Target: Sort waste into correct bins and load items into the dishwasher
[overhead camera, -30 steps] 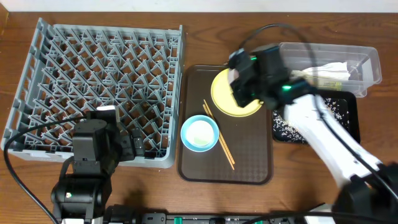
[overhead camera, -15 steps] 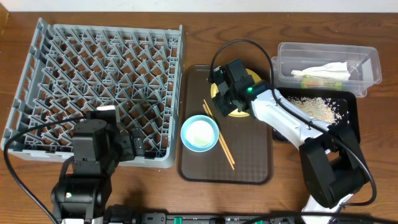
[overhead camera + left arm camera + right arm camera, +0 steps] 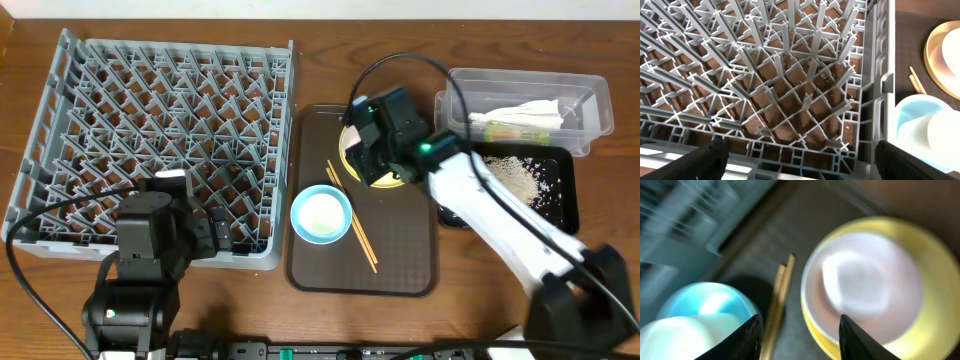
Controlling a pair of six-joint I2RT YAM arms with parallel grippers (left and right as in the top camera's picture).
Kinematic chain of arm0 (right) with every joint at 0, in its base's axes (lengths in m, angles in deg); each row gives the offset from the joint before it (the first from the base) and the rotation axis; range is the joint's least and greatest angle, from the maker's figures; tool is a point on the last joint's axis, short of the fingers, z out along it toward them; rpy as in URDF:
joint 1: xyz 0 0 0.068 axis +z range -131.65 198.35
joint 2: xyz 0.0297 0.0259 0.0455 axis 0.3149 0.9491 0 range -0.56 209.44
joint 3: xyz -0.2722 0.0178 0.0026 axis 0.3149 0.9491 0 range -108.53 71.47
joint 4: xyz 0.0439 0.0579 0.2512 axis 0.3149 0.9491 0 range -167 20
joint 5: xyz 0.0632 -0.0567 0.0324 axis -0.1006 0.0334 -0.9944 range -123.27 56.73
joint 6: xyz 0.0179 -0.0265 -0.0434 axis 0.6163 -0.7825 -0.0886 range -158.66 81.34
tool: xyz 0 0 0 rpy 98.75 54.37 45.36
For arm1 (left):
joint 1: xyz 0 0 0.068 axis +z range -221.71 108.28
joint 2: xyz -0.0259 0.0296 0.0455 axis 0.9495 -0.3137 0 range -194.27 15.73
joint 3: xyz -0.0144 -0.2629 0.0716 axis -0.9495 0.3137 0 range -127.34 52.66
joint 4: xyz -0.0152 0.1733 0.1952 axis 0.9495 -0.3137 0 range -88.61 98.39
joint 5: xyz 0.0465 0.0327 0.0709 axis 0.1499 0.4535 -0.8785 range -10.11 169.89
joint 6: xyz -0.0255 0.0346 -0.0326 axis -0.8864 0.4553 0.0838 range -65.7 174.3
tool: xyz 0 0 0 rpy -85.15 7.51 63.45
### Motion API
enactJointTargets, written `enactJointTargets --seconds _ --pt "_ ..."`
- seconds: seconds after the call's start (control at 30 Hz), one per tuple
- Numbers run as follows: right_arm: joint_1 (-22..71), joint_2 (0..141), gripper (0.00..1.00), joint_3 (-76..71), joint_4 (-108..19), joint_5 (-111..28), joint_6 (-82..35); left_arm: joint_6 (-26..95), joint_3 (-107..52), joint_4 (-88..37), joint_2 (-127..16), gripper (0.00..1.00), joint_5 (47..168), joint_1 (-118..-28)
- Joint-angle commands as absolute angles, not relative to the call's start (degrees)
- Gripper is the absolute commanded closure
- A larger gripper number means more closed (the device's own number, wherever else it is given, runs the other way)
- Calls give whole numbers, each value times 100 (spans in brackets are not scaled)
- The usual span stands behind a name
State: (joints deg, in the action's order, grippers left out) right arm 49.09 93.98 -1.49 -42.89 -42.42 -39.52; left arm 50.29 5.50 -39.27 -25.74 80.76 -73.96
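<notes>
My right gripper grabs the white cup's rim on the chopsticks side next. That leaves the white cup's base free to hand over to my left gripper.
The yellow plate [image 3: 935, 280] lies on the brown serving tray [image 3: 400, 255] with a white dish [image 3: 860, 285] on it. My right gripper [image 3: 800, 340] is open just above the plate's left edge; overhead it [image 3: 370, 155] hides most of the plate [image 3: 384, 181]. The light blue bowl [image 3: 321, 214] holds a white cup [image 3: 680, 335]. The chopsticks [image 3: 352, 218] lie beside it. My left gripper [image 3: 800, 165] is open and empty over the front edge of the grey dish rack [image 3: 150, 130]. The clear tub [image 3: 590, 95] holds the napkin [image 3: 520, 112] and the sachet [image 3: 500, 126]. The black tray [image 3: 565, 195] holds rice scraps [image 3: 510, 172].
The rack's upright pegs [image 3: 790, 90] fill the left wrist view, with the blue bowl [image 3: 912, 112] and the plate [image 3: 935, 50] at its right. The right arm [image 3: 500, 225] lies across the black tray's left end. Bare wooden table surrounds everything.
My right gripper has stayed over the yellow plate and has shifted slightly left in the last second. The left arm has not moved.
</notes>
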Motion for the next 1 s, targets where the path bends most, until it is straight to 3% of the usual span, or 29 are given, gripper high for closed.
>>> enactJointTargets --seconds 0.0,0.5,0.6,0.73,0.97 --pt "5106 9145 53 -276 -4064 -4727 -3749 5104 443 -3937 -2574 4 7986 -7361" --pt "5725 10098 67 8 -3483 -4705 -3181 5104 443 -3937 -2574 4 7986 -7361" --pt "5749 10330 85 8 -3478 -4705 -3179 5104 443 -3937 -2574 4 7986 -7361" --pt "5714 10351 99 -1 -3566 -4699 -3139 5104 443 -3937 -2574 4 7986 -7361" --pt "5364 9938 99 -405 -3537 -4664 -3141 5104 443 -3933 -2574 4 7986 -7361"
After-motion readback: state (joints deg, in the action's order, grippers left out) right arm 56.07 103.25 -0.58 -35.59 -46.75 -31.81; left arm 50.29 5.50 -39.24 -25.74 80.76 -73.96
